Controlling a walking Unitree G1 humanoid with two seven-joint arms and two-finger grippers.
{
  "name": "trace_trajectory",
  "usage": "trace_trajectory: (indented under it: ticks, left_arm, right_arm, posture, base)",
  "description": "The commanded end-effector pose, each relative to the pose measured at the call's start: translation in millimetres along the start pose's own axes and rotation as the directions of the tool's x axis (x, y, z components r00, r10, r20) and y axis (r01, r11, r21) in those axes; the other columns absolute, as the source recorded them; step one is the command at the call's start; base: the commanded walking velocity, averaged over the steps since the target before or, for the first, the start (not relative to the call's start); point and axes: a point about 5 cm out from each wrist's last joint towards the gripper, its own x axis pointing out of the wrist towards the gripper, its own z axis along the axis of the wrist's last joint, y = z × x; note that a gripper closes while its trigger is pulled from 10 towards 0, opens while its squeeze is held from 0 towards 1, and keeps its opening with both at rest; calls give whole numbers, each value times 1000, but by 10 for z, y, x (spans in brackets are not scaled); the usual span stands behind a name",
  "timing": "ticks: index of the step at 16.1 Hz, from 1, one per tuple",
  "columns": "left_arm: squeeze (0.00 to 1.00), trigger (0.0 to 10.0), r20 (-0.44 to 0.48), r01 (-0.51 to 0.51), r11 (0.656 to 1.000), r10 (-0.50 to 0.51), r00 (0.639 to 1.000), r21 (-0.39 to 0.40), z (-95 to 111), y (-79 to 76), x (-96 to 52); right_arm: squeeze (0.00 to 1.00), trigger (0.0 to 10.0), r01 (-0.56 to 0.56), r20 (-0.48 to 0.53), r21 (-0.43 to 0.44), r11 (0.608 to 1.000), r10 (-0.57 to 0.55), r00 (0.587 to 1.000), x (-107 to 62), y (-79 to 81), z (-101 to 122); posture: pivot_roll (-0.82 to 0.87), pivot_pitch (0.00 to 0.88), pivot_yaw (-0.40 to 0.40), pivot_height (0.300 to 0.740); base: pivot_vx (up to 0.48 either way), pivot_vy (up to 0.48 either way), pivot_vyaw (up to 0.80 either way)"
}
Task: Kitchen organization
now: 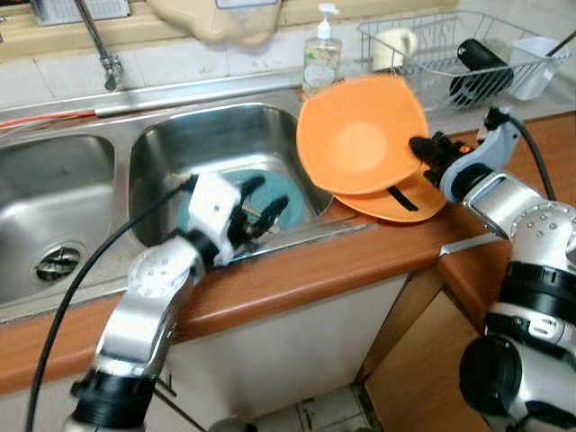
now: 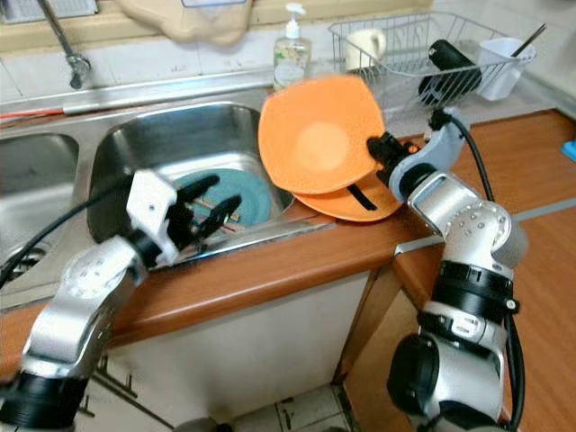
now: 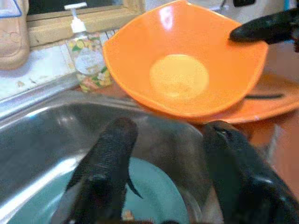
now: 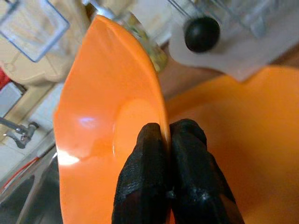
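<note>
My left gripper needs to pinch the bowl's thin rim opposite my right gripper next, because the bowl's body is wide and spreads far past my finger gap.
An orange bowl (image 1: 360, 135) is held tilted on its side above the counter, its inside facing the sink. My right gripper (image 1: 419, 149) is shut on its rim (image 4: 159, 116). Under it lies an orange plate (image 1: 409, 202) on the wooden counter. A teal plate (image 1: 270, 193) lies in the right sink basin. My left gripper (image 1: 261, 211) hovers open over that basin's front edge, its fingers (image 3: 107, 154) apart with nothing between them.
A soap bottle (image 1: 321, 56) stands behind the bowl. A wire dish rack (image 1: 450, 49) holds a mug, a black item and a white cup. The tap (image 1: 103, 45) and the left basin (image 1: 45, 207) are at the left. The wooden counter edge (image 1: 315, 270) runs in front.
</note>
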Motion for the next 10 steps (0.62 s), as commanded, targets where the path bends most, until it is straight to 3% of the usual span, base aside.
trace_trajectory:
  ticks: [1, 2, 6, 10]
  left_arm:
    - [243, 10000, 4, -20, 1000, 20, 1000, -23, 23, 44, 34]
    - [0, 10000, 25, -28, 997, 30, 999, -71, 65, 57, 71]
    - [0, 10000, 70, -53, 979, 68, 995, -196, 117, 120, 115]
    - [0, 10000, 57, -75, 970, 90, 994, -230, 97, 152, 124]
  right_arm:
    - [0, 0, -67, 54, -52, 996, 70, 996, -46, 138, 109]
    - [0, 0, -109, 68, -90, 990, 115, 991, -90, 217, 133]
    - [0, 0, -262, 50, -217, 940, 278, 959, -219, 458, 107]
    - [0, 0, -391, 4, -223, 893, 401, 916, -297, 590, 22]
  posture:
    - [-8, 0, 70, 740]
    - [-10, 0, 75, 740]
    - [-11, 0, 83, 740]
    - [-10, 0, 79, 740]
  base:
    - [0, 0, 0]
    - [0, 0, 0]
    - [0, 0, 0]
    - [0, 0, 0]
